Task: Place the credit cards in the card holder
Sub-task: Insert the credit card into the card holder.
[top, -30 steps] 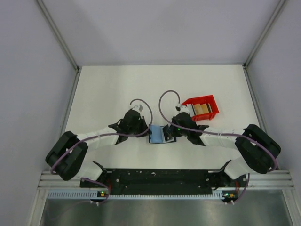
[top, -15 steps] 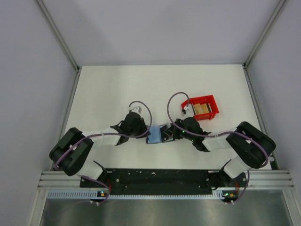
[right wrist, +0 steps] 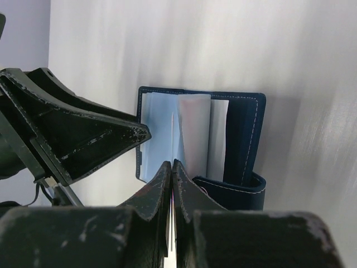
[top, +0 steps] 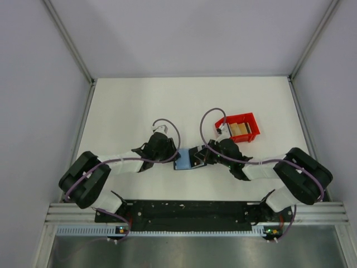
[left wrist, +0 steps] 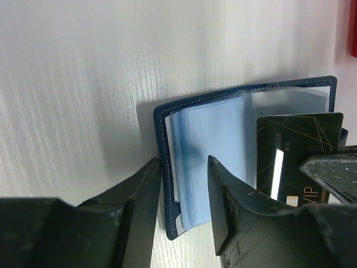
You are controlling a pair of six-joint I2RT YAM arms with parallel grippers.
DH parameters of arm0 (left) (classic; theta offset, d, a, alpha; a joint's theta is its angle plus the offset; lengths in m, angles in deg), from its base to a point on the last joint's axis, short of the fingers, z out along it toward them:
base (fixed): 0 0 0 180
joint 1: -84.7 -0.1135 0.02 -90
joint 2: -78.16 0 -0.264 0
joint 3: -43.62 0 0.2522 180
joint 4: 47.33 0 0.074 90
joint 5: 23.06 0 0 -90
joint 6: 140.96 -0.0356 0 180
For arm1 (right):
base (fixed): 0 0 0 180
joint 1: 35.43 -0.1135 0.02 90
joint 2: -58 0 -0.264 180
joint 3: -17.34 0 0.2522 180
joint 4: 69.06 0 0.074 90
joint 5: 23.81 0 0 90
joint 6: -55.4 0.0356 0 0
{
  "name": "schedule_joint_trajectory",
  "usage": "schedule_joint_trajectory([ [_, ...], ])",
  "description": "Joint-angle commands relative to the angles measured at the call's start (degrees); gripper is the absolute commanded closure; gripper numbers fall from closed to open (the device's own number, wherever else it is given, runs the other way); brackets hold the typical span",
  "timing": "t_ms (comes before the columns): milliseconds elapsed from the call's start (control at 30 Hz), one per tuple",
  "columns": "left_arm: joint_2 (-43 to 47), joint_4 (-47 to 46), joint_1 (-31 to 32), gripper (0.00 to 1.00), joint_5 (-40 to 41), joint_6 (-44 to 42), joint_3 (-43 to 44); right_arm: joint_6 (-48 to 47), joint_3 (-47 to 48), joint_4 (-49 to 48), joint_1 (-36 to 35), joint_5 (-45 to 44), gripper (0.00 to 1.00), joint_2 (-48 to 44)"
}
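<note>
The left gripper should close, because the cover's edge is between the gripper's open fingers. Closing now would hold the left edge of the card holder's navy cover.
The navy card holder (top: 184, 161) lies open on the table between my grippers, its light blue pockets up; it also shows in the left wrist view (left wrist: 223, 128) and the right wrist view (right wrist: 245, 134). My left gripper (top: 170, 156) (left wrist: 184, 162) is open a little. Its fingertips straddle the holder's left edge, and a gap shows beside the pocket stack. My right gripper (top: 202, 158) (right wrist: 172, 163) is shut on a dark card with gold lines (left wrist: 298, 145), held edge-on (right wrist: 172, 134) with its front end over the pockets. Tan and white credit cards (top: 240, 130) lie in the red bin.
The red bin (top: 226, 120) stands just behind and right of the right gripper; a sliver of it shows in the left wrist view (left wrist: 353, 28). Both arms lie low across the near part of the white table (top: 128, 106). Grey walls close in the table's sides and back.
My right gripper has moved a little right and nearer with the dark card, over the holder's right side. The left arm shifted slightly and its gripper stays at the holder's left edge.
</note>
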Motion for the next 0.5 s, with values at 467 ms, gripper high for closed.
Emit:
schedule_joint_trajectory([
  [467,-0.4,4.2,0.1,0.95,2.3,-0.9,-0.9,1.3,3.2,1.7,0.3,-2.7,1.00,2.3],
])
